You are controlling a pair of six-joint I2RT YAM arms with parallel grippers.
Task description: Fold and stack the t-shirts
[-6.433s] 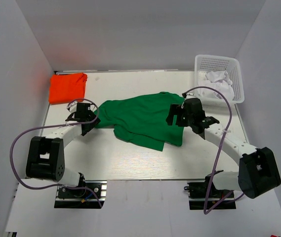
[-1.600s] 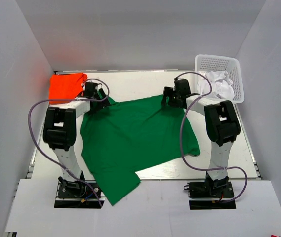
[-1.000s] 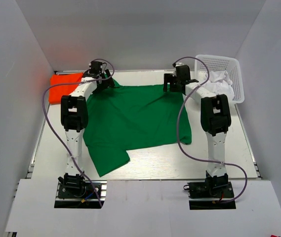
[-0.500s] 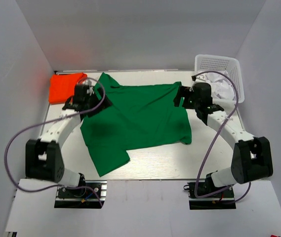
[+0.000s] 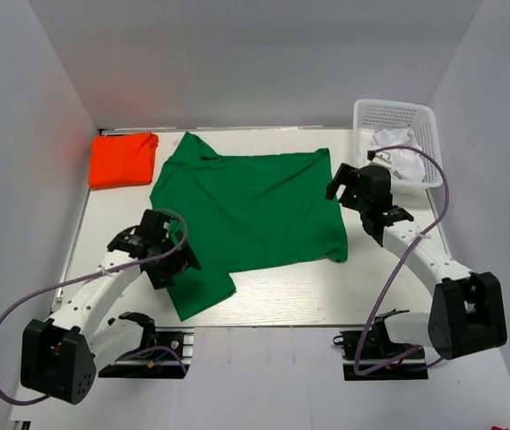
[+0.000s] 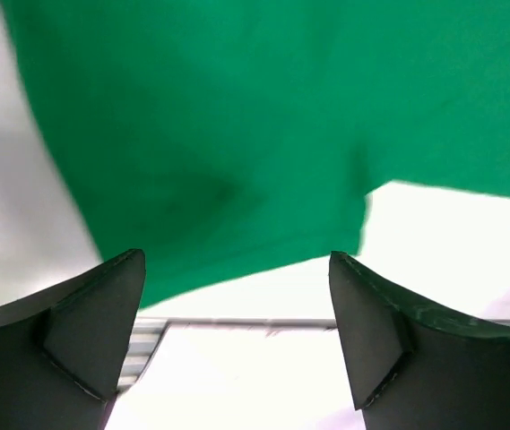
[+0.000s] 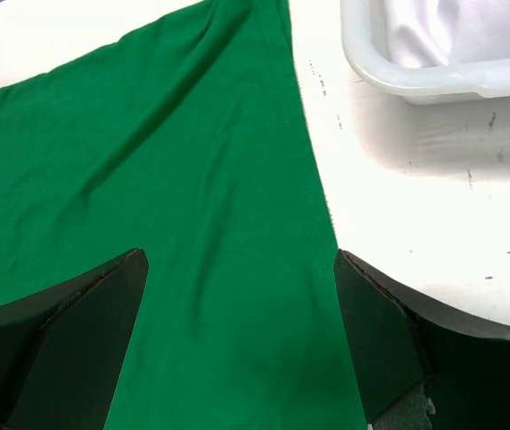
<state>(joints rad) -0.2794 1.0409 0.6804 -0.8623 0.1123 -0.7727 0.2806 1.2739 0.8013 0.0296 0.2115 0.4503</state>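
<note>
I should next use my left gripper to grab the green t-shirt's front-reaching part by its front edge (image 5: 207,304) (image 6: 249,270). Then I will fold that part back over the t-shirt.
The deep green t-shirt (image 5: 246,210) lies spread flat across the middle of the table, one part reaching toward the front left. It also shows in the left wrist view (image 6: 263,125) and the right wrist view (image 7: 147,224). The orange-red t-shirt (image 5: 124,158) lies folded at the back left corner. My left gripper (image 5: 167,260) is open and empty above the green shirt's front left part; its jaws (image 6: 237,358) stand wide apart. My right gripper (image 5: 342,184) is open and empty over the shirt's right edge (image 7: 237,349).
A white mesh basket (image 5: 398,116) with white cloth (image 5: 398,148) in it stands at the back right; its rim shows in the right wrist view (image 7: 434,81). White walls enclose the table on three sides. The table's front edge runs close by the left gripper.
Both grippers have let go of the green shirt, which now lies flat. The left arm has pulled back toward the front left; the right arm has shifted to the right.
</note>
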